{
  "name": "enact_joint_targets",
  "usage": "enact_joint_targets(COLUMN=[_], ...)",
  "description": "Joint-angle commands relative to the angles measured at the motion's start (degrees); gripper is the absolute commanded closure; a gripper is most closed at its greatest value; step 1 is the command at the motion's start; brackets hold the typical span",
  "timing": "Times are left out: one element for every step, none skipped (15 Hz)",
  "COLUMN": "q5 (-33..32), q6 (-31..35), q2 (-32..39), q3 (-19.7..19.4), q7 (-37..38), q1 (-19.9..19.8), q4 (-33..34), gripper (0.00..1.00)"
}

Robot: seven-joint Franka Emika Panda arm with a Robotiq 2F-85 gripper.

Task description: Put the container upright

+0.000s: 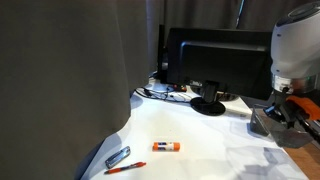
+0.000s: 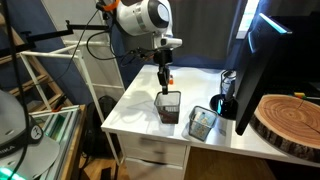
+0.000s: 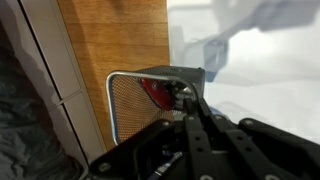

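Note:
The box has a part hanging past the front edge of the white table and would drop if I opened now, so my gripper needs to keep holding it.
The container is a small smoky see-through square box. It hangs about upright near the front edge of the white table. My gripper points straight down and is shut on the box's rim. In the wrist view I look down into the box's open top, with something red inside, and my fingers are pinched on its near wall. The box also shows in an exterior view, under my gripper.
A similar greyish see-through cup stands right beside the box. A large monitor stands behind, and a wooden slab lies next to it. An orange glue stick and a pen lie on the table. A grey curtain hangs close by.

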Motion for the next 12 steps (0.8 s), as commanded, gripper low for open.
enact_joint_targets(q5=[-0.2,-0.4,-0.4,-0.3,0.2,1.4,2.3,3.4,4.4,5.7,7.3,8.0], q6=[2.9,4.6,6.4,7.8,8.6,10.1,11.1,11.8,11.4,11.5,11.1,10.9], q2=[1.1,2.1,2.7,3.4,4.2,5.1,5.9,6.7,7.4,8.1,8.6,8.9], q3=[0.4,0.3,0.2,0.1,0.1,0.2,0.4,0.5,0.5,0.6,0.6,0.4], q7=[-0.5,-0.7,-1.2,-1.7,-2.6,-4.4,-5.9,-7.8,-9.5,-11.2,-13.0,-13.8], q1=[-0.9,-0.9,-1.0,-1.0,-0.9,-1.2,-1.3,-1.4,-1.3,-1.3,-1.4,-1.1], q4=[0.9,1.7,2.2,2.9,3.7,4.5,5.0,5.7,6.3,6.7,7.1,7.3], gripper=[0.98,0.98,0.98,0.98,0.98,0.98,0.98,0.98,0.98,0.69,0.68,0.61])
